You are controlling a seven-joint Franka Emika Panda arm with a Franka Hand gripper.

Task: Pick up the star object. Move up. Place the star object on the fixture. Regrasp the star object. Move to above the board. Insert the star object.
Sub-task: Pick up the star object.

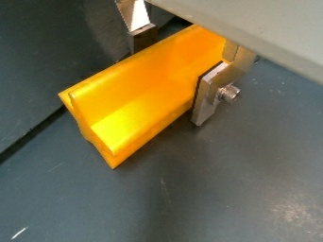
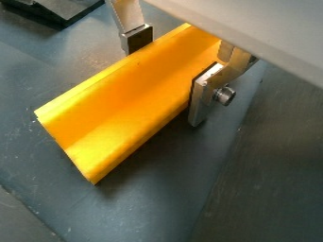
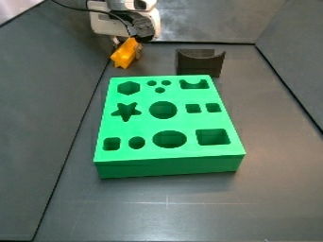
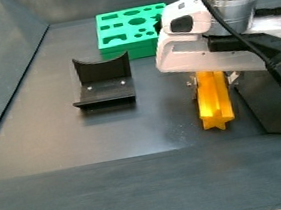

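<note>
My gripper already holds the star object across its long sides. Next it should lift the star object onto the fixture [image 3: 198, 60].
The star object [image 1: 132, 99] [image 2: 120, 109] is an orange-yellow bar lying flat on the dark floor in both wrist views. My gripper [image 1: 173, 57] [image 2: 172, 66] is lowered over the middle of it, with a silver finger [image 2: 206, 95] against one side and the other finger [image 2: 135, 36] against the opposite side. The jaws are closed on the bar. In both side views the gripper [image 3: 127, 33] [image 4: 212, 70] sits low over the star object [image 3: 123, 54] [image 4: 213, 102], away from the green board [image 3: 164, 168] [image 4: 141, 46] and the dark fixture [image 3: 198, 60] [image 4: 101, 81].
The enclosure's grey walls [image 3: 76, 57] rise close behind the gripper. A dark cable hangs from the arm near the wall [image 4: 271, 60]. The fixture's base plate [image 2: 57, 8] shows at a wrist view's corner.
</note>
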